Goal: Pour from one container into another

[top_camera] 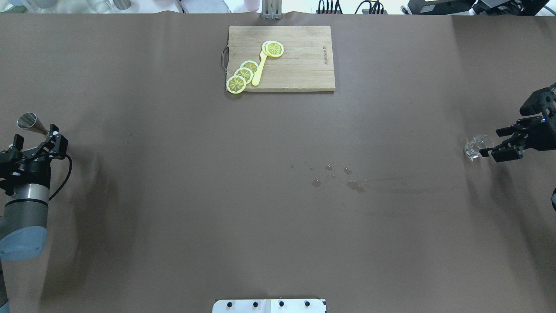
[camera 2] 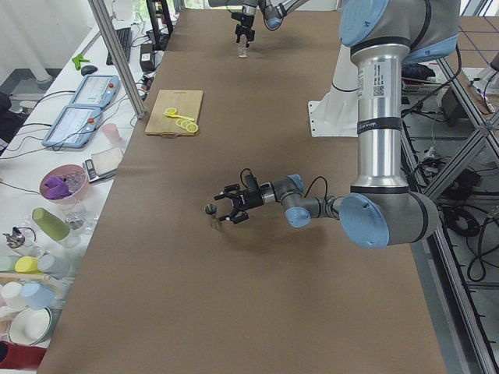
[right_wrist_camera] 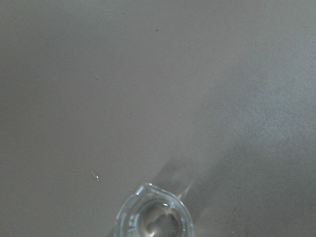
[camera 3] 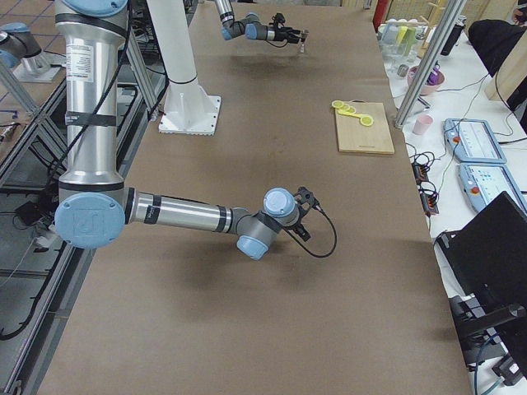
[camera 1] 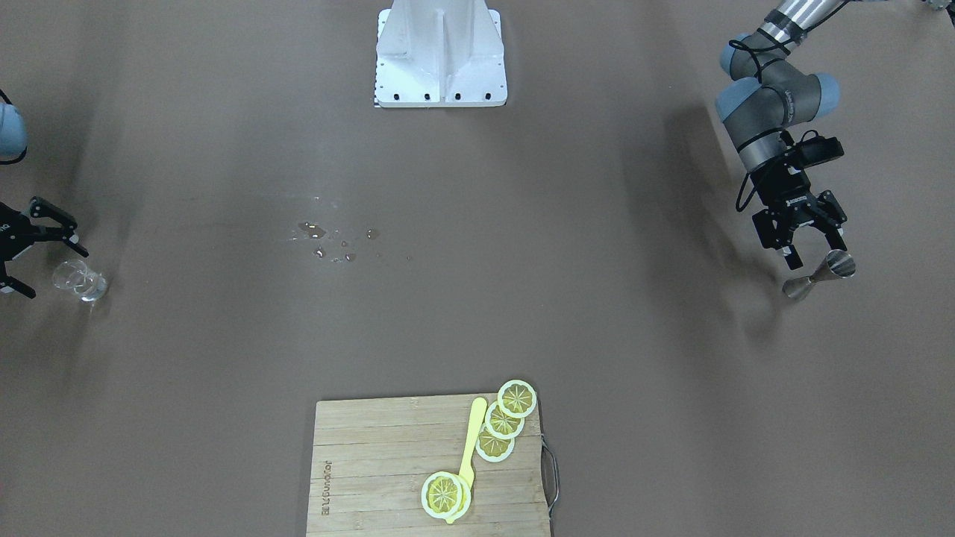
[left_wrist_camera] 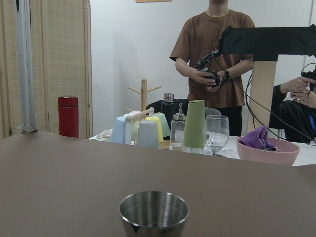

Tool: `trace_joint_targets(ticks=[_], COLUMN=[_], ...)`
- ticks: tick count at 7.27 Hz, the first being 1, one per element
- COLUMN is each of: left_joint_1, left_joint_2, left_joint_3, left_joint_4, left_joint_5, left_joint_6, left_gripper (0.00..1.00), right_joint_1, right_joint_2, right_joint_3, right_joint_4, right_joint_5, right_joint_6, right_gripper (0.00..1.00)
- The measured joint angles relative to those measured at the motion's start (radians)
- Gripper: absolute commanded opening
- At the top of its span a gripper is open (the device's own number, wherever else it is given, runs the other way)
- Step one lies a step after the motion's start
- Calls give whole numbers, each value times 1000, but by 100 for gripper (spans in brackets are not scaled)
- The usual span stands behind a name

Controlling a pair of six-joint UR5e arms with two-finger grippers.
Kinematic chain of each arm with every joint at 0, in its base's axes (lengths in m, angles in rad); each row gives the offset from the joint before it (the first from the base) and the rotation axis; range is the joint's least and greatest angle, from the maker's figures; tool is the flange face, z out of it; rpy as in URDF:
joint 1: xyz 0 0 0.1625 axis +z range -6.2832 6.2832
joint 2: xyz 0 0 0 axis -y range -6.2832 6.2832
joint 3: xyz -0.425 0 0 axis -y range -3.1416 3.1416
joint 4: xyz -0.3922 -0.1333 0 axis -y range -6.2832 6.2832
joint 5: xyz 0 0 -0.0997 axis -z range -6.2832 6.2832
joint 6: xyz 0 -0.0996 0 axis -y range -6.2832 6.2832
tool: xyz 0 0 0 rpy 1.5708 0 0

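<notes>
I will next grab the jigger by its narrow middle [camera 1: 812, 278] with my left gripper, because the jigger widens to a wide, sloping cup [camera 1: 838, 265] at each end.
A steel jigger [top_camera: 31, 123] stands on the brown table at its left end, also seen as jigger [camera 1: 821, 274] and as a cup mouth [left_wrist_camera: 153, 213] low in the left wrist view. My left gripper [top_camera: 35, 133] is open, its fingertips on either side of the jigger's near part, not closed on it. At the right end a small clear glass [top_camera: 475, 147] with a little liquid stands on the table, shown from above as glass [right_wrist_camera: 153, 213]. My right gripper [top_camera: 491, 141] is open right beside it, fingers spread toward the glass.
A wooden cutting board [top_camera: 304, 74] with lemon slices [top_camera: 243, 76] and a yellow knife [top_camera: 258, 71] lies at the far middle edge. Spilled drops [top_camera: 334, 176] wet the table's centre. The robot's white base [camera 1: 440, 56] stands at the near edge.
</notes>
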Motion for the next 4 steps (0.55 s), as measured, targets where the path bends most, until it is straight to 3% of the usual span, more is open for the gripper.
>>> trace_joint_targets(ticks=[4], left_joint_1=[5], left_joint_2=[-2], left_joint_3=[22], left_joint_4=[7], left_joint_5=[-3], left_joint_6=[-19], left_gripper=[96], right_joint_1=[-36], right_joint_2=[3], right_joint_3=[-41], right_joint_4=[78], right_joint_5=[-44], right_joint_6=[-2], right_gripper=[100])
